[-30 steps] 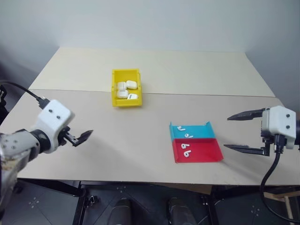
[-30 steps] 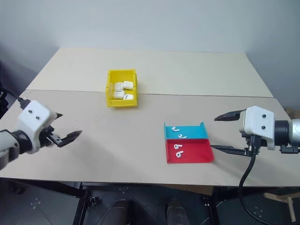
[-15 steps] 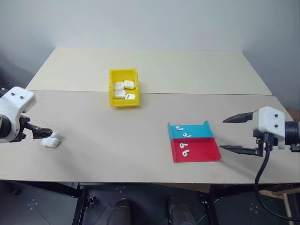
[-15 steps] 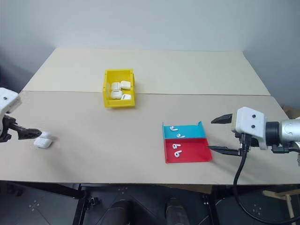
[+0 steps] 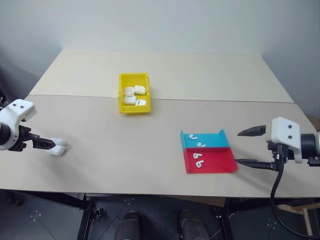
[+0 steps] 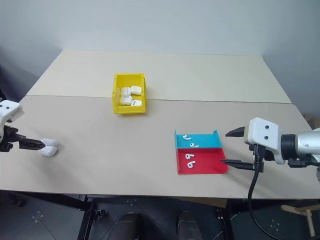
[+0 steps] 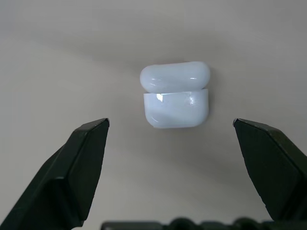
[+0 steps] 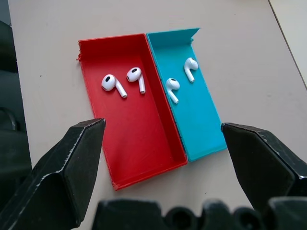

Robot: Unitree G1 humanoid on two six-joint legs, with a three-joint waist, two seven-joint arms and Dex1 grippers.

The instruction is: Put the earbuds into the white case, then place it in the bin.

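Observation:
The white case [image 5: 57,149] lies beyond my left gripper's fingers, so they would miss it if they closed. My left gripper needs to lower about 4 cm and move about 3 cm across toward the case first, then close on it.
A white case [image 7: 176,96] lies on the table near its left edge, with its lid open. My left gripper [image 5: 47,146] points at it, open, and the case [image 5: 56,149] sits just beyond the fingertips, touching neither. The earbuds lie in a shallow tray [image 5: 220,162]: two in the red half [image 8: 115,84] and two in the blue half [image 8: 171,88]. My right gripper [image 5: 238,147] hangs open just right of the tray, holding nothing. The yellow bin [image 5: 121,95] stands further back, left of the middle, and holds several white cases.
The table [image 5: 125,150] is two beige boards joined by a seam that runs under the bin. Bare surface stretches between the case at the left and the tray at the right. The near edge lies close below both grippers.
My left arm has swung out to the left and turned down towards the white case, which it had hidden before. The right gripper has hardly moved. Both grippers stayed open.

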